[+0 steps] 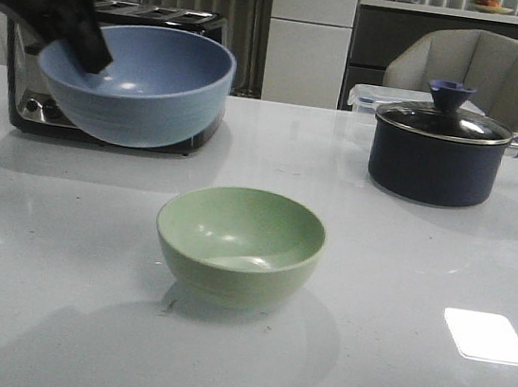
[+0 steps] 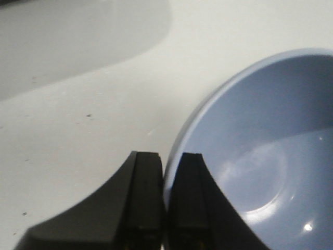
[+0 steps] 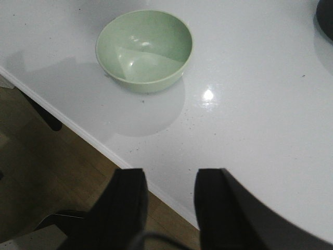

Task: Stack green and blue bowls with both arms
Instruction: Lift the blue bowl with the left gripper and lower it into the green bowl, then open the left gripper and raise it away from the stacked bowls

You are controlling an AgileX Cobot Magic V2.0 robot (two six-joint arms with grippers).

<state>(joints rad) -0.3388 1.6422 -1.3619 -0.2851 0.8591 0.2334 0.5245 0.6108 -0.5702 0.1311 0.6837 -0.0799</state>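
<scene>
The blue bowl's base hangs in the air, up and apart from the green bowl (image 1: pixel 239 243), so it's too early for my left gripper to let go of the blue bowl. My left gripper should first move about 9 cm across, over the green bowl, and lower the blue bowl about 7 cm.
The light blue bowl (image 1: pixel 140 82) hangs tilted in the air at the back left, above the white table. My left gripper (image 1: pixel 79 36) is shut on its left rim; in the left wrist view the two fingers (image 2: pixel 148 182) pinch the rim of the blue bowl (image 2: pixel 260 156), one inside and one outside. The pale green bowl (image 1: pixel 239 243) stands upright and empty on the table near the middle; it also shows in the right wrist view (image 3: pixel 144 49). My right gripper (image 3: pixel 169 179) is open and empty over the table's front edge, apart from the green bowl, and does not show in the front view.
A dark navy saucepan (image 1: pixel 436 155) with a glass lid and purple handle stands at the back right. A black and chrome toaster (image 1: pixel 105 126) stands behind the blue bowl. The table's front edge (image 3: pixel 78 130) and the wood floor show in the right wrist view.
</scene>
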